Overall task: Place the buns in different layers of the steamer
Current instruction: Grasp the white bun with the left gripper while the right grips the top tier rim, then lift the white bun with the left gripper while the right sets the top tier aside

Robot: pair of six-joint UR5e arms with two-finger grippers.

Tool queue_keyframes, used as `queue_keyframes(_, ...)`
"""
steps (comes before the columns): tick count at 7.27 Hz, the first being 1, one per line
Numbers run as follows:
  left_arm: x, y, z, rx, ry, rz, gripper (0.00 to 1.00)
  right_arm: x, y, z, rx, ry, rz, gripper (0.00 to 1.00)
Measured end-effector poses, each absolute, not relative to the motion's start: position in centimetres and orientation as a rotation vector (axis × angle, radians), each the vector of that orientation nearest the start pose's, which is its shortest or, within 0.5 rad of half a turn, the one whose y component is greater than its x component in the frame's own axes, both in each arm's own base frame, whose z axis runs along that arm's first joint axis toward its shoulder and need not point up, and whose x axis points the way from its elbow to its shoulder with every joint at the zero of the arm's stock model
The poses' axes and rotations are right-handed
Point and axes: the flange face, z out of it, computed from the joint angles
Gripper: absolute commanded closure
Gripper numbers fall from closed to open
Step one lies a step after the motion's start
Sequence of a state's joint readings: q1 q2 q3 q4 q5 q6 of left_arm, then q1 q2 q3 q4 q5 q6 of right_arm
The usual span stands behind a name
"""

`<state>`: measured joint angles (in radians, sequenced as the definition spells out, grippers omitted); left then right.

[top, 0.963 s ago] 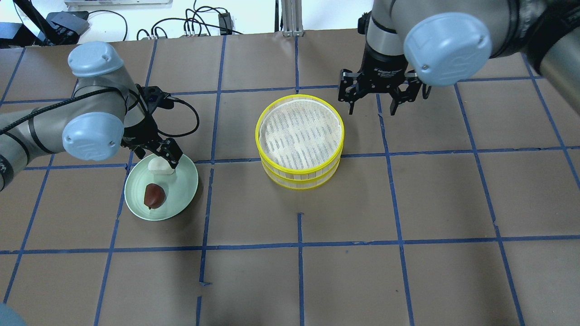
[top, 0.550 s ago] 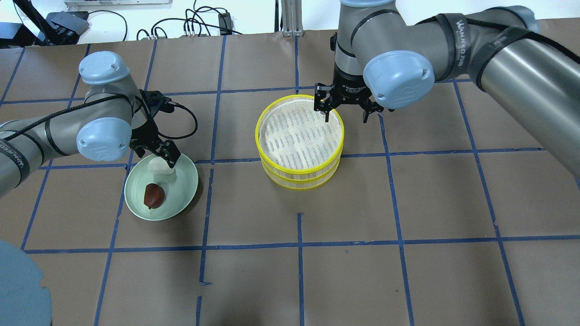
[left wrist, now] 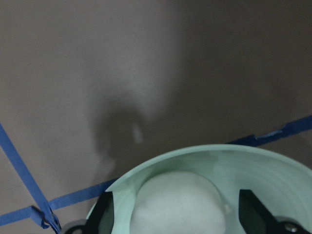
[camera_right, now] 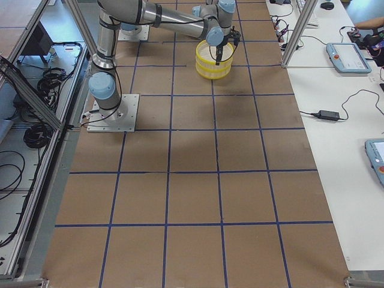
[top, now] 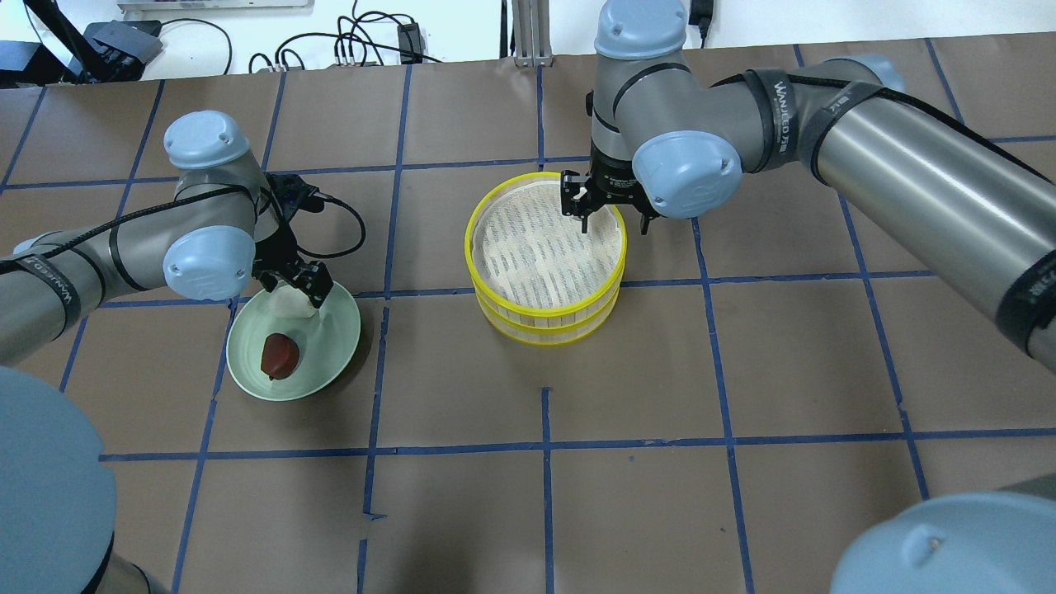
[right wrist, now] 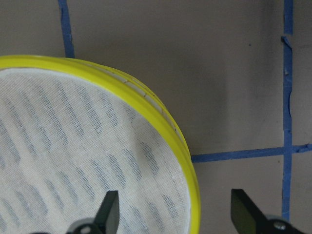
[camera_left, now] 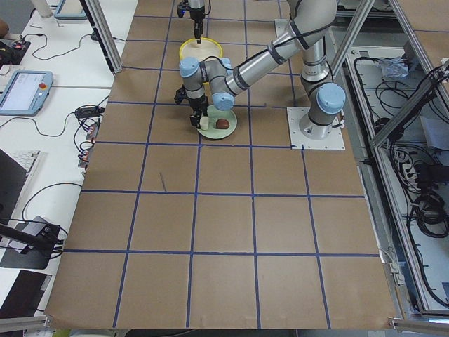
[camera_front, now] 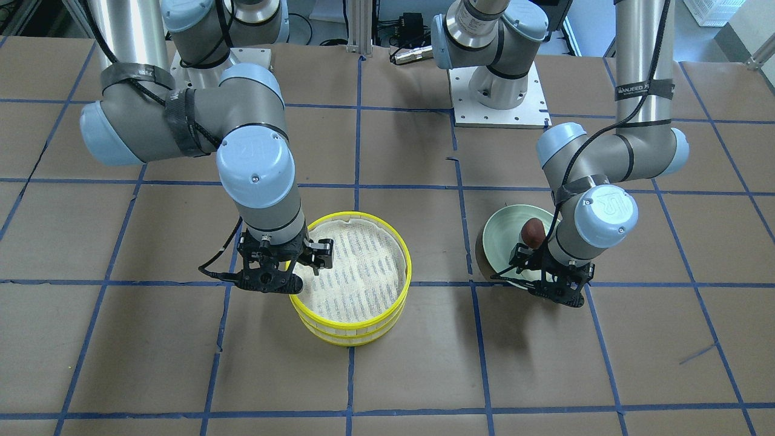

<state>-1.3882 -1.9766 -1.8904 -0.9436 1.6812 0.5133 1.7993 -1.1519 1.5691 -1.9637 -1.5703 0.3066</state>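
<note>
My right gripper grabs the top steamer layer by its yellow rim (right wrist: 194, 195) next, which opens up the lower layer for a bun.
The steamer (top: 495, 307) stands mid-table as two stacked yellow-rimmed tiers with mesh cloth on top. The white bun (top: 292, 305) and the reddish-brown bun (top: 279, 355) lie on a pale green plate (top: 334, 351) at the left. My left gripper (top: 293, 285) is open and low over the plate, its fingers on either side of the white bun (left wrist: 178, 202), with gaps showing. My right gripper (top: 610, 214) is open and straddles the steamer's far right rim (right wrist: 161, 117), one finger over the mesh and one outside.
The brown table has a grid of blue tape lines (top: 544, 445). Cables and stands lie beyond the far edge (top: 355, 41). My left arm's cable (top: 346, 219) loops just behind the plate.
My right gripper has moved left, from beside the steamer to over its far right rim. My left arm has shifted a little; its gripper stays over the white bun.
</note>
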Motion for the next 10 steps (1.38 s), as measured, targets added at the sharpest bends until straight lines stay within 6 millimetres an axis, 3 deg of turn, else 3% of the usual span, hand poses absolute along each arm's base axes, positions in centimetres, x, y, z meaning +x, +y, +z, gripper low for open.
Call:
queue_keyframes(1, -2.0, -56.5, 18.6, 0.487, 3.022, 0.191, 0.95, 27.2, -58.4, 28.3, 0.120, 3.153, 0.037, 0.35)
queue_keyframes(3, -1.8, -56.9, 19.3, 0.438, 3.022, 0.165, 0.95, 27.1, -58.3, 27.5, 0.118, 3.154, 0.056, 0.84)
queue_keyframes(4, -1.7, -57.2, 20.2, 0.429, 3.017, 0.136, 0.95, 27.0, -58.2, 27.4, 0.117, 3.154, 0.062, 0.92)
queue_keyframes(6, -2.5, -58.2, 23.6, 0.422, 3.004, 0.063, 0.95, 26.8, -58.3, 27.6, 0.120, 3.158, 0.058, 0.99)
queue_keyframes(8, -7.1, -58.8, 28.1, 0.378, 3.013, 0.027, 0.95, 26.0, -58.2, 28.8, 0.119, 3.166, 0.045, 1.00)
queue_keyframes(10, -11.3, -59.1, 30.6, 0.336, 3.044, 0.000, 0.95, 24.7, -57.4, 31.2, 0.065, 3.184, 0.060, 1.00)
